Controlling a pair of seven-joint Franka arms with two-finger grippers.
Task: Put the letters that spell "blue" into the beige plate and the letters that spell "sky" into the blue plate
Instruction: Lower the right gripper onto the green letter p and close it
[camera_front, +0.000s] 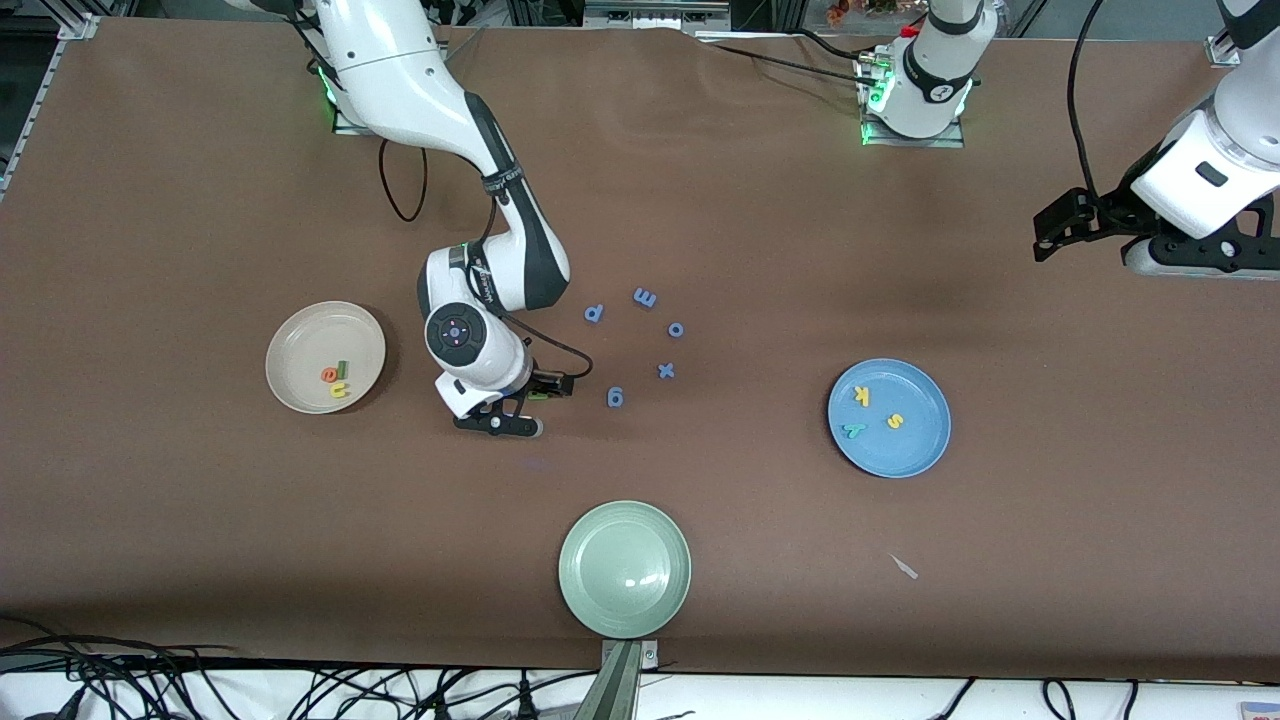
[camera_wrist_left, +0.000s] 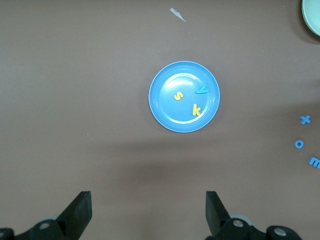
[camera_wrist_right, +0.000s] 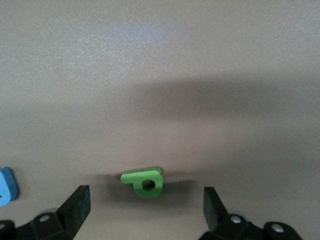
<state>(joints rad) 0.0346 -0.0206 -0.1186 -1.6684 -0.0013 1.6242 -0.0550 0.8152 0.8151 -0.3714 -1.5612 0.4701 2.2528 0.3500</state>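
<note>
My right gripper's fingers are on either side of the green b and closing now would catch it, so my right gripper closes on it next.
The beige plate (camera_front: 300, 345) holds the orange e (camera_front: 328, 374), thin green l (camera_front: 342, 368) and yellow u (camera_front: 340, 390). My right gripper (camera_front: 500, 422) hangs low over the table between that plate and the blue letters. It is open (camera_wrist_right: 146, 205). In the right wrist view the green p (camera_wrist_right: 144, 181) lies flat on the table between its fingers, touching neither; the gripper hides it in the front view. The blue plate (camera_front: 915, 455) (camera_wrist_left: 162, 107) holds the yellow k (camera_front: 861, 396), yellow s (camera_front: 895, 421) and teal y (camera_front: 853, 431). My left gripper (camera_front: 1200, 257) (camera_wrist_left: 148, 202) waits open, high up at the left arm's end of the table.
Several blue letters (camera_front: 645, 297) lie scattered between the two plates, the closest one (camera_front: 615, 398) (camera_wrist_right: 6, 186) beside my right gripper. A pale green plate (camera_front: 625, 568) stands near the front edge. A small white scrap (camera_front: 905, 567) lies nearer the front camera than the blue plate.
</note>
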